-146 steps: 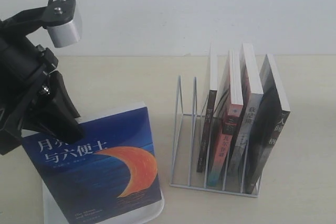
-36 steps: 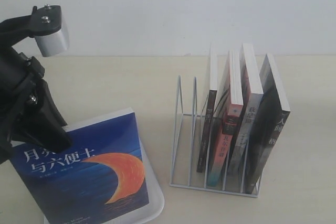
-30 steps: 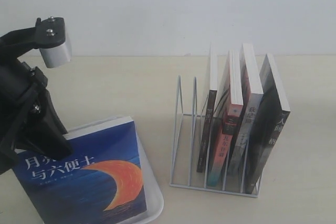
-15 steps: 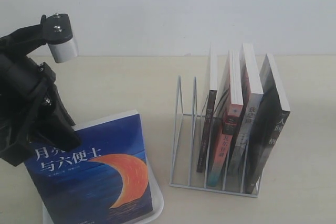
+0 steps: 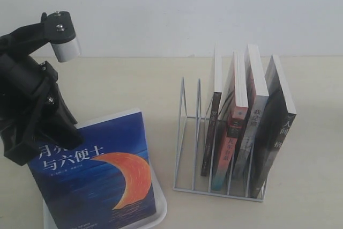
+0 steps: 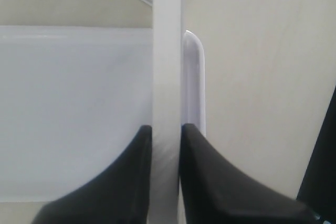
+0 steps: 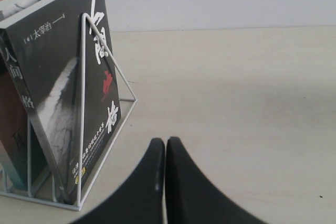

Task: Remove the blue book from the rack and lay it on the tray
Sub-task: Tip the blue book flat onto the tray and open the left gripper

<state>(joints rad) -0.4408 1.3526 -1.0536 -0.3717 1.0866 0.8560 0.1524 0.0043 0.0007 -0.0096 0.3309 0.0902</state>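
The blue book (image 5: 102,170) has its lower edge inside the tray's rim and would lie in the white tray (image 5: 158,214), so my left gripper releases the book next.
The blue book (image 5: 102,170), dark blue with an orange crescent moon, is held tilted over the white tray (image 5: 158,214) at the lower left of the exterior view. My left gripper (image 5: 56,135) is shut on its upper left edge. The left wrist view shows the book's white page edge (image 6: 167,77) clamped between the black fingers (image 6: 126,182), with the tray (image 6: 73,108) below. The white wire rack (image 5: 190,132) stands to the right. My right gripper (image 7: 165,142) is shut on nothing, beside the rack's end (image 7: 84,103); it is out of the exterior view.
Several other books (image 5: 246,127) stand in the rack's right slots, a black-covered one (image 7: 68,93) at the end. The rack's leftmost slot holds nothing. Bare beige tabletop (image 5: 123,84) lies behind the tray and around the rack.
Over the last second my left gripper has shifted slightly right and up with the blue book, which stays tilted over the tray. The rack's books have not moved.
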